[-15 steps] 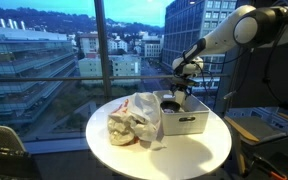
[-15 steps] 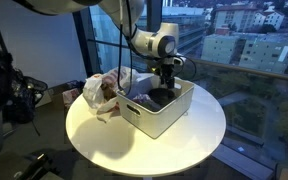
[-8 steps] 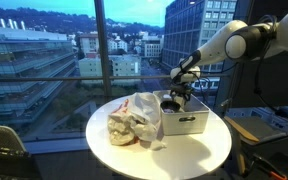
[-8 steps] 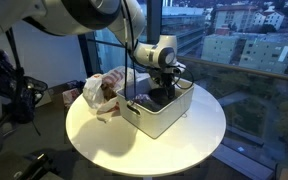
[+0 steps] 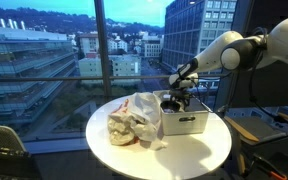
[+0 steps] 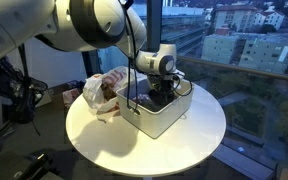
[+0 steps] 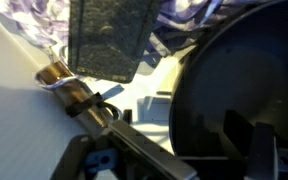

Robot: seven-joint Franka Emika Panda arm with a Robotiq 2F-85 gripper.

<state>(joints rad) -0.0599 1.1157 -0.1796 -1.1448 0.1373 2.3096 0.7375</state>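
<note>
The bowl's rim (image 5: 180,106) (image 7: 183,132) is between my open fingers, with one finger inside the bowl and one outside. My gripper needs to close now. Closing now would catch the bowl's rim.
In both exterior views my gripper (image 5: 174,97) (image 6: 160,94) hangs low inside a white bin (image 5: 187,124) (image 6: 162,121) on the round white table (image 5: 179,155) (image 6: 99,135). Its jaws stand open, straddling a large dark round object (image 7: 234,85) that fills the right of the wrist view. My gripper (image 7: 184,155) shows there as dark fingers (image 7: 268,150) at the bottom edge, very close to that object; I cannot tell whether they touch it. A dark grey rectangular pad (image 7: 109,40) and a small brassy cylinder (image 7: 62,76) lie beside it in the bin.
A crumpled clear plastic bag (image 5: 134,118) (image 6: 104,88) with bundled contents lies against the bin on the table. Floor-to-ceiling windows stand just behind the table. Dark equipment on a stand (image 6: 14,95) is off to the side, and a chair back (image 5: 4,150) is nearby.
The gripper has sunk straight down, deeper into the bin. Bag and bin have not moved.
</note>
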